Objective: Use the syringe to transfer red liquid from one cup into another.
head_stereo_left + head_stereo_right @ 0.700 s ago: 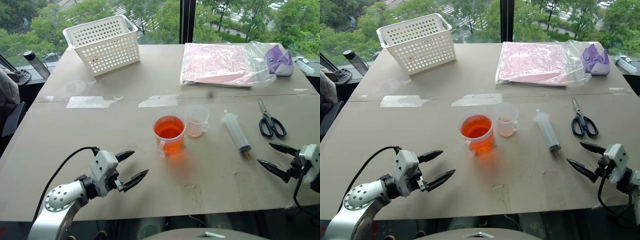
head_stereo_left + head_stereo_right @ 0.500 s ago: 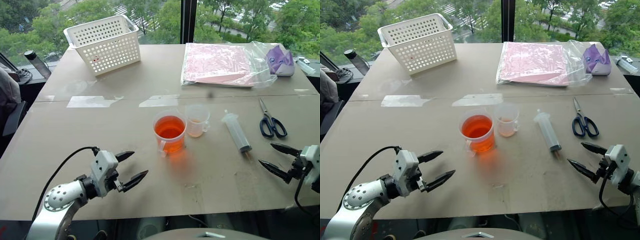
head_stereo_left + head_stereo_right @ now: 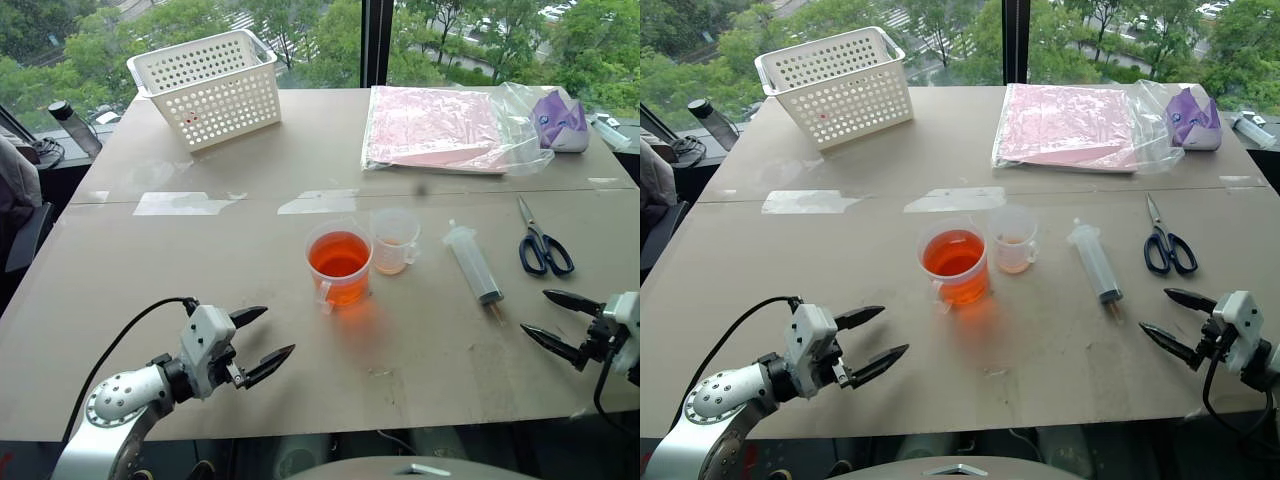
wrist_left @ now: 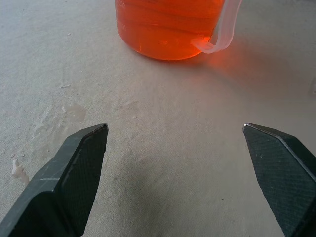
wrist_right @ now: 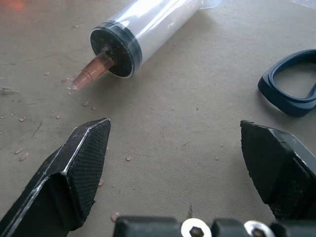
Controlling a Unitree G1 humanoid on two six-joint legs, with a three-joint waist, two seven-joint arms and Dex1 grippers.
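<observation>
The robot's right gripper needs to grab the syringe around its clear body (image 3: 472, 258) next, because the syringe's nozzle is smeared with red liquid.
The wide clear cup (image 3: 339, 264) with a loop handle holds orange-red liquid (image 4: 168, 24) at the table's middle. Touching its right side stands the narrower graduated beaker (image 3: 394, 240) with a little pale liquid at the bottom. Right of the beaker the syringe (image 3: 472, 262) lies flat, its tip (image 5: 89, 74) toward the table's near edge. My left gripper (image 3: 258, 337) is open near the front left, pointing at the cup from a short way off. At the front right my right gripper (image 3: 560, 323) is open just past the syringe's tip, holding nothing.
Blue-handled scissors (image 3: 541, 246) lie right of the syringe. A white perforated basket (image 3: 206, 87) stands at the back left. A pink sheet pack in clear plastic (image 3: 440, 126) and a purple object (image 3: 559, 120) lie at the back right. Water drops dot the table near the syringe tip.
Both grippers have sunk slightly toward the near edge of the table and stay open. The cup, beaker and syringe have not moved.
</observation>
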